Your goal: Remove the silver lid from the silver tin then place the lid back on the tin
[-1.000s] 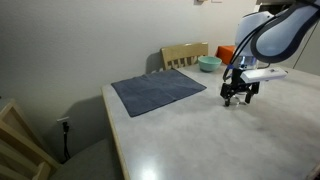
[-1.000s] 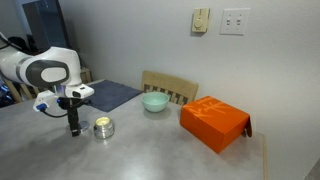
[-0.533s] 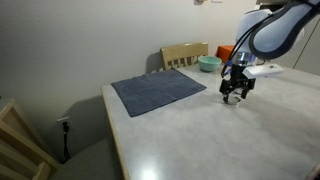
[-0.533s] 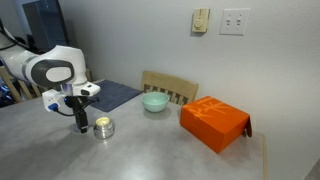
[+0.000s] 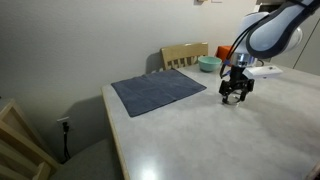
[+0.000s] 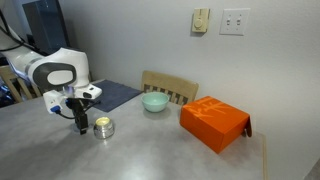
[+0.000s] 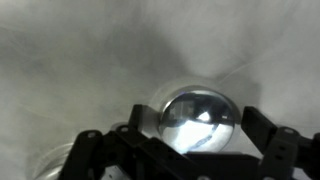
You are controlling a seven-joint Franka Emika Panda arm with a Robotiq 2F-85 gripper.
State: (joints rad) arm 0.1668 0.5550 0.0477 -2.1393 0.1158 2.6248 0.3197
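Note:
I need to grab the opposite sides of the lid from above with my gripper next, leaving the bottom of the lid free. Then I can put the silver lid [image 7: 200,120] back on the tin.
The silver tin [image 6: 103,127] stands open on the grey table, with a pale yellowish inside showing. My gripper [image 6: 83,125] is low over the table just beside it. In the wrist view the silver lid [image 7: 200,120] is a round shiny cap between my two black fingers [image 7: 205,138], which stand open on its two sides. A curved rim at the lower left of the wrist view [image 7: 45,165] looks like the tin. In an exterior view the gripper [image 5: 236,97] hides the tin and the lid.
A teal bowl [image 6: 154,101] and an orange box [image 6: 213,122] stand further along the table [image 6: 150,150]. A dark blue cloth [image 5: 158,92] lies near the wall. A wooden chair [image 5: 184,55] stands behind the table.
My gripper has moved a short way along the table toward the tin, staying low, and has slowed.

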